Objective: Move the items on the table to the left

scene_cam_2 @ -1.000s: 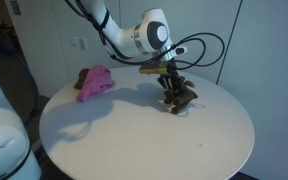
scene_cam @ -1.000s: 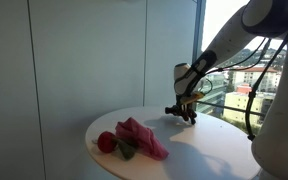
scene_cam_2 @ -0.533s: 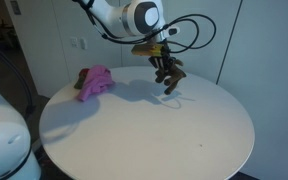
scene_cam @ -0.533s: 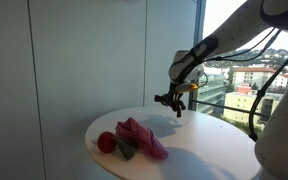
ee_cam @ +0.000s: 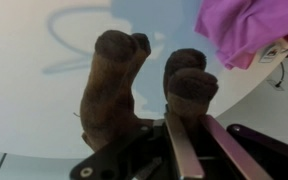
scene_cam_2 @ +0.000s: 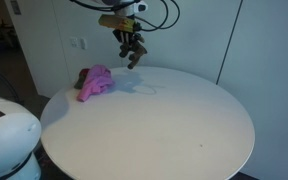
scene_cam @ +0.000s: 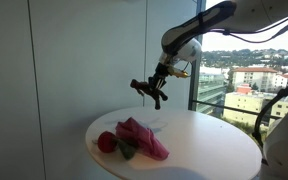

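The legs of the plush toy hang above the white tabletop beside the pink cloth, so my gripper needs to keep holding the plush toy and move about 16 cm across, over the cloth, and about 5 cm down before it lets go.
My gripper [scene_cam: 152, 92] is shut on a brown plush toy [ee_cam: 134, 85] and holds it in the air above the round white table [scene_cam_2: 154, 125]. The toy also shows in both exterior views [scene_cam: 147, 89] [scene_cam_2: 132, 52]. In the wrist view its legs point away from my fingers [ee_cam: 182, 140]. A pink cloth [scene_cam_2: 96, 82] lies near the table's edge, and also shows in an exterior view [scene_cam: 142, 138] and the wrist view [ee_cam: 249, 28]. A red item [scene_cam: 106, 142] and a dark green item [scene_cam: 127, 152] lie beside the cloth.
A large window [scene_cam: 249, 70] stands behind the table in an exterior view. A wall [scene_cam_2: 234, 40] stands behind the table. The robot's white base [scene_cam_2: 9, 140] sits at the near left.
My gripper has lifted the brown plush toy off the table and carried it up and across toward the pink cloth.
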`<move>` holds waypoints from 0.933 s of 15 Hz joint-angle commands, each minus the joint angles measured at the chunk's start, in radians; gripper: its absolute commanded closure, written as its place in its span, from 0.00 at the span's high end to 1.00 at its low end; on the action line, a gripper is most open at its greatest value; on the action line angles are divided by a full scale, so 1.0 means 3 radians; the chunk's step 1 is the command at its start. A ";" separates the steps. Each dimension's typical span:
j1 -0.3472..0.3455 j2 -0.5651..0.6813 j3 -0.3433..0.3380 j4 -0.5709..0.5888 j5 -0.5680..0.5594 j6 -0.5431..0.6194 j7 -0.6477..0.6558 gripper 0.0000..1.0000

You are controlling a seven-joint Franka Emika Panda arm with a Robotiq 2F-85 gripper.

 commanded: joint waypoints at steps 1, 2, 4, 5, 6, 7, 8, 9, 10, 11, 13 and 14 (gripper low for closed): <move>0.0331 -0.0284 0.0036 -0.0159 0.0420 -0.0140 -0.0371 0.06; 0.0433 -0.0284 0.0070 -0.0222 0.0501 -0.0113 -0.0467 0.07; 0.0554 -0.0248 0.0178 -0.0367 0.0523 0.0025 -0.0556 0.07; 0.0594 -0.0203 0.0239 -0.0423 0.0490 0.0085 -0.0563 0.07; 0.0639 -0.0159 0.0283 -0.0457 0.0466 0.0093 -0.0583 0.07; 0.0671 -0.0106 0.0331 -0.0491 0.0434 0.0112 -0.0589 0.19; 0.0685 -0.0068 0.0374 -0.0520 0.0426 0.0163 -0.0556 0.37; 0.0702 -0.0042 0.0392 -0.0536 0.0425 0.0160 -0.0564 0.44; 0.0689 0.0008 0.0413 -0.0530 0.0388 0.0146 -0.0546 0.51; 0.0668 0.0030 0.0425 -0.0510 0.0348 0.0063 -0.0519 0.58; 0.0663 0.0029 0.0427 -0.0536 0.0385 0.0046 -0.0487 0.48; 0.0650 0.0053 0.0427 -0.0534 0.0373 0.0042 -0.0487 0.56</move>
